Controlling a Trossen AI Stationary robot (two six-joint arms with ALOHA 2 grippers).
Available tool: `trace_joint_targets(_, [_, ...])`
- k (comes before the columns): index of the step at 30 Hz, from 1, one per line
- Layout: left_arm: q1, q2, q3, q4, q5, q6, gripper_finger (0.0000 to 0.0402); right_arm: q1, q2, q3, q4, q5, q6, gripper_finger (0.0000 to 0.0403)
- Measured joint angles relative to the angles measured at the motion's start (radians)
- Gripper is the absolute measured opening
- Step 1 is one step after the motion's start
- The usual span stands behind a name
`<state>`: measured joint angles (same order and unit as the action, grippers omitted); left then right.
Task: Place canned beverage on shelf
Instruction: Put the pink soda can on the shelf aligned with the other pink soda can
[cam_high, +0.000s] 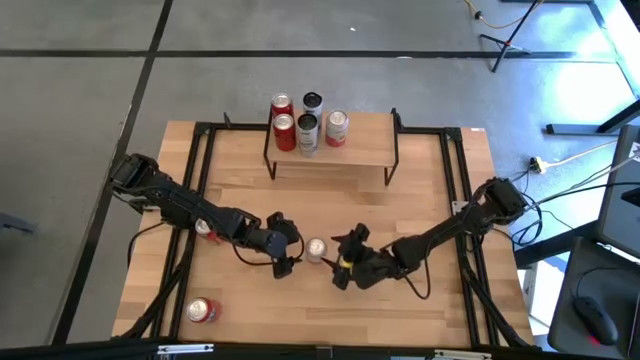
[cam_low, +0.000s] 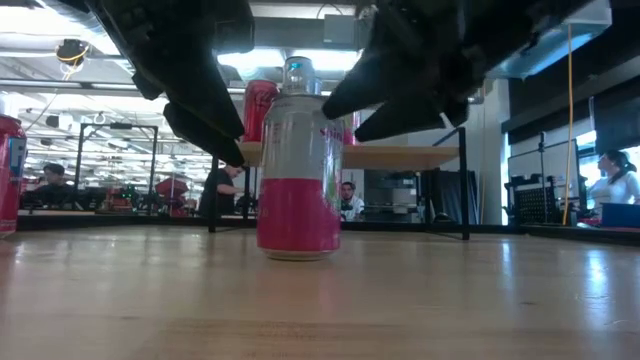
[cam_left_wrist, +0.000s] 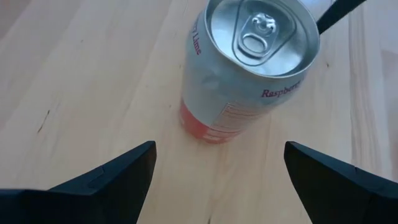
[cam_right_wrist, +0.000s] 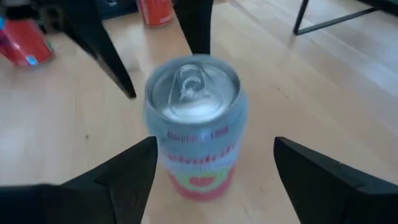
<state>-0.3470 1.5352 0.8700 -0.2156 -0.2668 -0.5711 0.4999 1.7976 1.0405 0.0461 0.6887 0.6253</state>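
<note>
My right gripper will next grab the silver can by its sides below the can's rim (cam_high: 316, 254), so the can's bottom stays free to stand on the shelf (cam_high: 350, 152).
A silver can with a pink-red lower band (cam_high: 317, 249) stands upright on its base on the wooden table, seen close in the low view (cam_low: 298, 170). My left gripper (cam_high: 285, 258) is open just left of it; in the left wrist view (cam_left_wrist: 217, 168) the can (cam_left_wrist: 249, 68) stands a little beyond the fingertips. My right gripper (cam_high: 343, 268) is open just right of the can, with its fingertips toward either side of the can (cam_right_wrist: 196, 124). The shelf (cam_high: 350, 152) stands at the table's far side with several cans on it.
A red can (cam_high: 203, 310) stands upright near the table's front left. Another red can (cam_high: 203, 228) shows beside the left arm. Black frame rails (cam_high: 455, 190) run along the table's sides. The shelf's right half (cam_high: 368, 140) is bare board.
</note>
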Motion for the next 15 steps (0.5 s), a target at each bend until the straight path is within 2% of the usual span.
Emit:
trace_joint_targets(5, [0.000,0.000,0.000,0.000,0.013,-0.010,0.0349,0.006,-0.001,0.000,0.012,-0.120,-0.053,0.0322])
trace_joint_targets(8, [0.009,0.000,0.000,0.007,0.115,-0.021,0.0349,0.004,0.002,0.000,0.008,-0.175,-0.072,0.0349])
trace_joint_targets(12, [0.014,0.000,0.000,0.006,0.124,-0.021,0.0349,0.003,0.002,0.000,0.005,-0.097,-0.080,0.0394])
trace_joint_targets(15, [0.014,0.000,0.000,0.007,0.086,-0.021,0.0349,0.003,0.002,0.000,0.006,-0.070,-0.084,0.0381])
